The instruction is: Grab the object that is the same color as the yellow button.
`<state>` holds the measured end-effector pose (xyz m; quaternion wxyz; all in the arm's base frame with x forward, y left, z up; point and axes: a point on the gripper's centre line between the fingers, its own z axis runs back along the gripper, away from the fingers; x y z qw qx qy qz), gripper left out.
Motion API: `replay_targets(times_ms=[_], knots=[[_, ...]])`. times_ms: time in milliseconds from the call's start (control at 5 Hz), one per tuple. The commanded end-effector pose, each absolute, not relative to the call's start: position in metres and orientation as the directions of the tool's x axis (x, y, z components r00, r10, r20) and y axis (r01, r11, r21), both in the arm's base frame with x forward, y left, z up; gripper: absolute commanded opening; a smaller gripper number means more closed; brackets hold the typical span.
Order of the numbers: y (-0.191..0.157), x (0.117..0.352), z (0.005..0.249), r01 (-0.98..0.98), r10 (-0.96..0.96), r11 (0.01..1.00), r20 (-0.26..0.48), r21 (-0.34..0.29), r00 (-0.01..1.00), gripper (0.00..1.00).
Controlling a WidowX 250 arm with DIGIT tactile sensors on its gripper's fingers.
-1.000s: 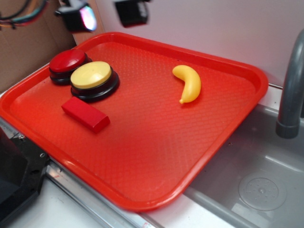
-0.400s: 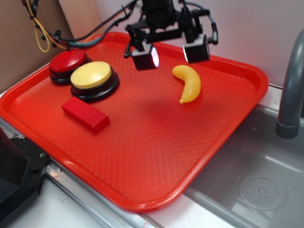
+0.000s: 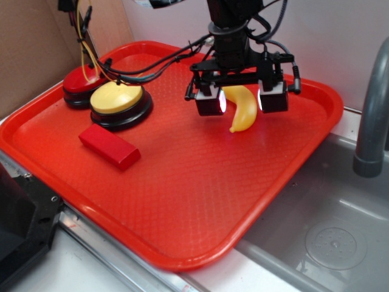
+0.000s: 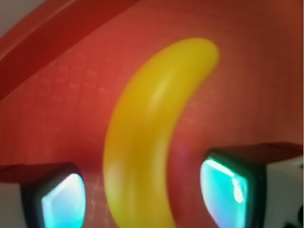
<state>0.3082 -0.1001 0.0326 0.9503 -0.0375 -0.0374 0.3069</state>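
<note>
I can close my gripper now and it would hold the yellow banana, because its glowing fingers are on either side of the banana, low over the red tray (image 4: 187, 190).
A yellow toy banana (image 3: 243, 112) lies on the red tray (image 3: 182, 176) toward its back right. My gripper (image 3: 241, 100) hangs open right over it, one finger on each side, with a gap between each pad and the banana. In the wrist view the banana (image 4: 147, 142) fills the middle, curving up to the right, with a glowing pad (image 4: 61, 202) at either lower corner. The yellow button (image 3: 117, 97) on its black base stands at the tray's back left, far from the gripper.
A red button (image 3: 82, 82) sits behind the yellow one, partly crossed by hanging cables (image 3: 85, 42). A red rectangular block (image 3: 109, 146) lies in front of the buttons. A grey sink (image 3: 328, 231) and faucet pipe (image 3: 372, 115) are to the right of the tray.
The gripper has come down from the back of the tray, moved right and forward, and now straddles the banana. The banana, buttons and block have not moved.
</note>
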Motion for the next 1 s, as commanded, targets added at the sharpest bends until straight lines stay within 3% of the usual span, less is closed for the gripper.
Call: replay_targets(times_ms=[0, 400, 600, 800], knots=[[-0.094, 0.327, 0.039, -0.590, 0.604, 0.794, 0.091, -0.143, 0.791, 0.00], [-0.093, 0.322, 0.061, -0.376, 0.376, 0.927, 0.001, 0.003, 0.927, 0.00], [-0.086, 0.307, 0.095, -0.190, 0.190, 0.981, 0.010, 0.047, 0.982, 0.00], [-0.073, 0.283, 0.134, -0.074, 0.074, 0.997, 0.045, 0.005, 0.996, 0.00]])
